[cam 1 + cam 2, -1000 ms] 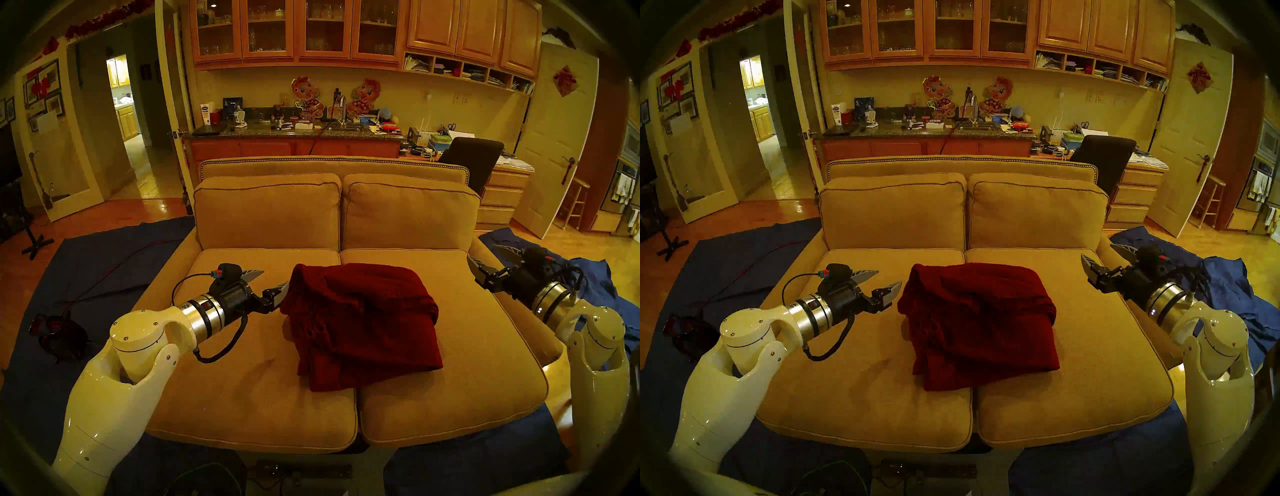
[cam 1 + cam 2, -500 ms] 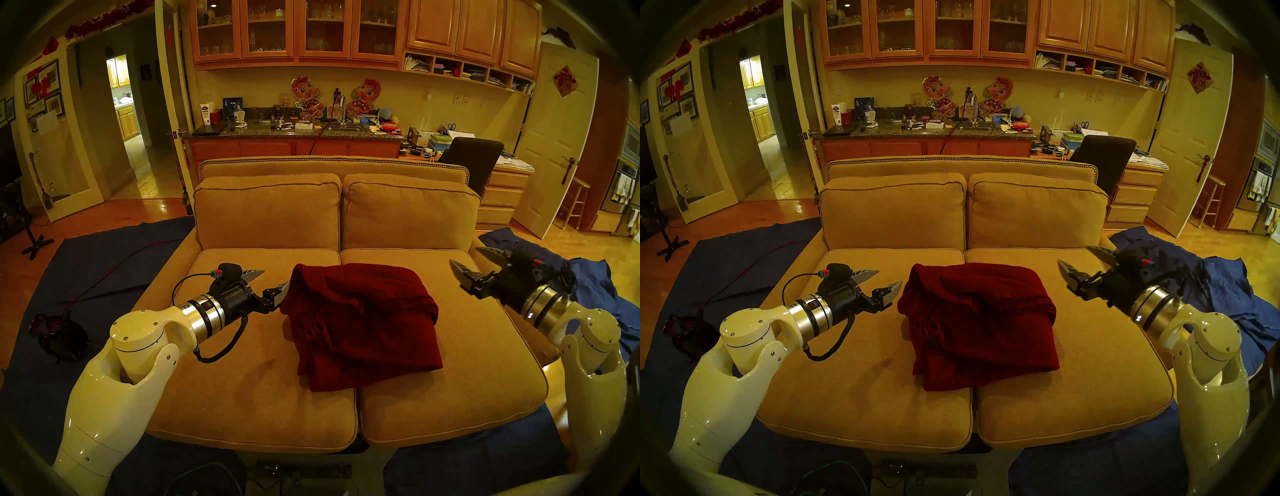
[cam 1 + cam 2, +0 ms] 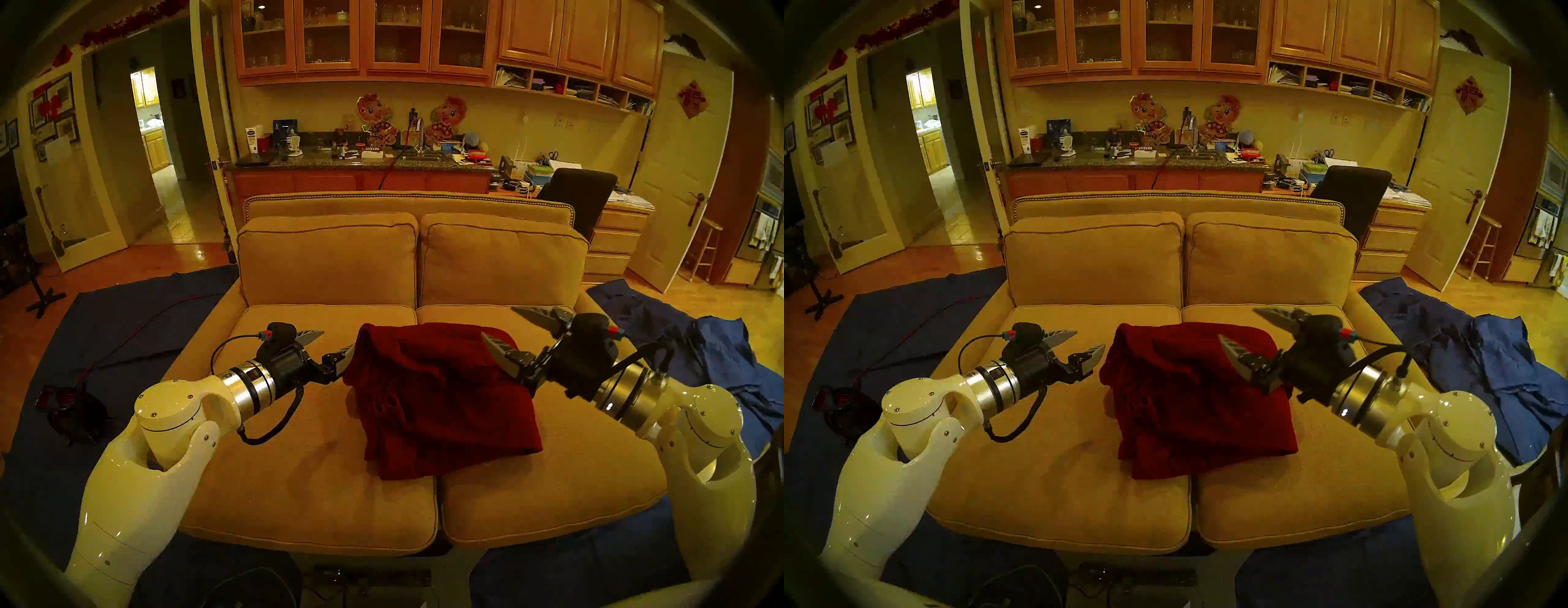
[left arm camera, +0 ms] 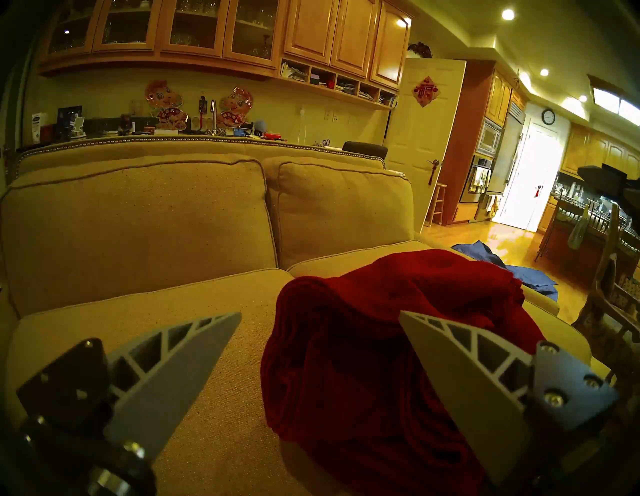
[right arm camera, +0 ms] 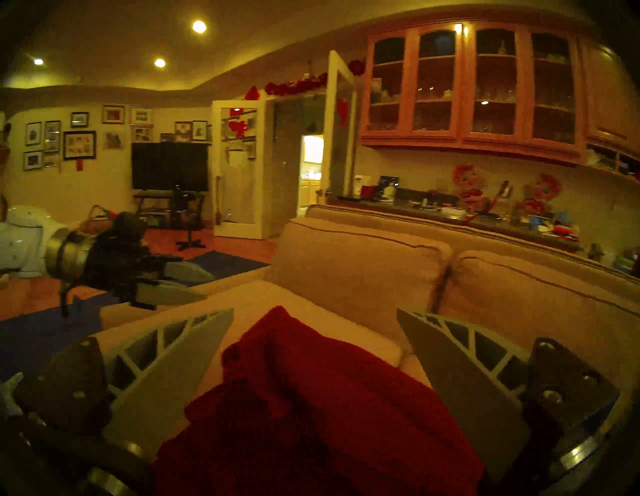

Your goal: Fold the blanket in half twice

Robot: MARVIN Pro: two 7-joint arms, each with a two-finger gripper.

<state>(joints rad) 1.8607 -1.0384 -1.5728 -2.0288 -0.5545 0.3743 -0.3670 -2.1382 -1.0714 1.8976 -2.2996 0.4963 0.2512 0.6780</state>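
Observation:
A rumpled fold stands up near the blanket's far corner, while the smooth part of the blanket lies flat. I need to pinch that raised fold [image 3: 409, 367] with my right gripper next.
The dark red blanket [image 3: 445, 399] [image 3: 1199, 399] lies in a rumpled, folded heap on the middle of the sofa seat, across the seam between the two seat cushions. My left gripper [image 3: 337, 340] [image 3: 1090, 339] is open and empty, low over the left cushion, close beside the blanket's far left corner. In the left wrist view the blanket [image 4: 381, 346] lies ahead and to the right of the left gripper [image 4: 319, 313]. My right gripper [image 3: 498, 321] [image 3: 1237, 323] hovers open above the blanket's far right part. In the right wrist view the blanket [image 5: 311, 398] lies between and below its fingers [image 5: 187, 346].
The tan sofa [image 3: 331, 263] has two upright back cushions behind the seat. Dark blue cloths [image 3: 721, 361] [image 3: 119, 322] cover the floor on both sides. A red cable [image 3: 140, 327] runs on the left. A cluttered counter [image 3: 360, 163] and a dark chair [image 3: 577, 191] stand behind.
The right arm has swung in from the sofa's right armrest to above the blanket's right side, gripper still open. The left arm and the blanket have not moved.

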